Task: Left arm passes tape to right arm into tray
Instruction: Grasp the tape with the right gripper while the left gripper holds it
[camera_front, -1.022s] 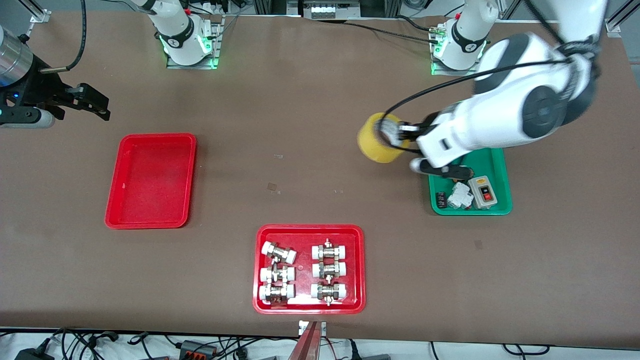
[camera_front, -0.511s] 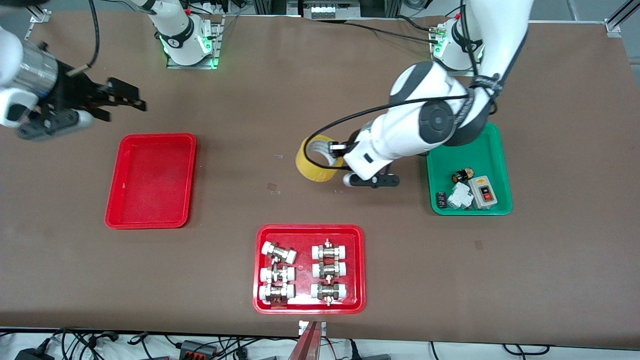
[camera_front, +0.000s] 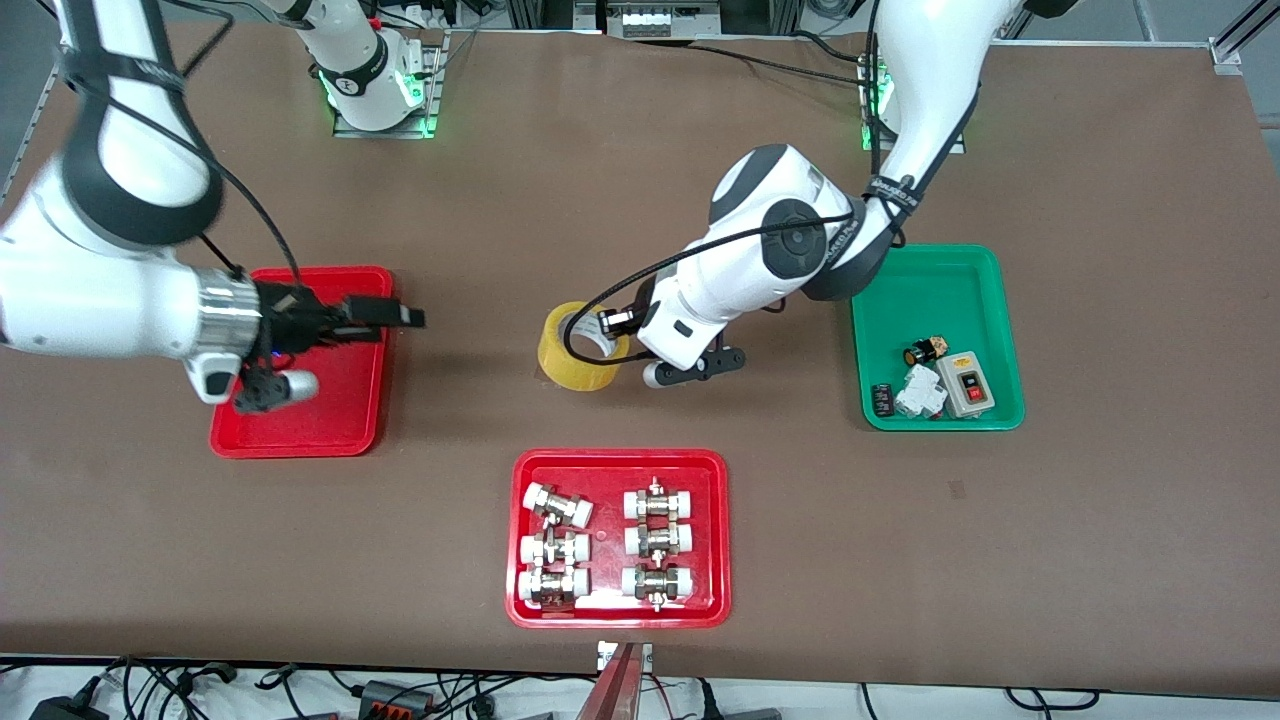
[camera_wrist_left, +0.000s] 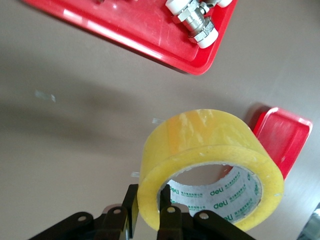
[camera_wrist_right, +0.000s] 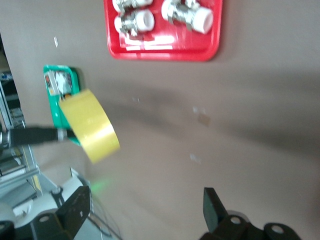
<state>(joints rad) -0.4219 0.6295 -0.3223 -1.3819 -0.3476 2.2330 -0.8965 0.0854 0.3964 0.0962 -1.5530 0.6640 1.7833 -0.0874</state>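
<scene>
My left gripper is filling one side of the tape with its fingers, so my right gripper needs to grab the free side of the roll (camera_front: 554, 343) (camera_wrist_right: 93, 126) next.
The yellowish tape (camera_front: 575, 362) hangs over the bare middle of the table, its pale core showing. My left gripper (camera_front: 610, 326) is shut on the roll's wall, one finger inside the core and one outside. The left wrist view shows this grip (camera_wrist_left: 148, 200) on the tape (camera_wrist_left: 210, 145). My right gripper (camera_front: 392, 317) is open with nothing in it, over the plain red tray's (camera_front: 320, 425) edge toward the table's middle, pointing at the roll. In the right wrist view its wide-spread fingers (camera_wrist_right: 147, 200) frame bare table, with the tape (camera_wrist_right: 92, 125) farther off.
A red tray (camera_front: 610, 460) with several white-capped metal fittings lies nearer the front camera than the tape. A green tray (camera_front: 935, 285) with small electrical parts sits toward the left arm's end. Cables run along the table's front edge.
The left arm carried the tape from beside the green tray to the table's middle. The right arm swung from its end of the table to over the plain red tray, still open.
</scene>
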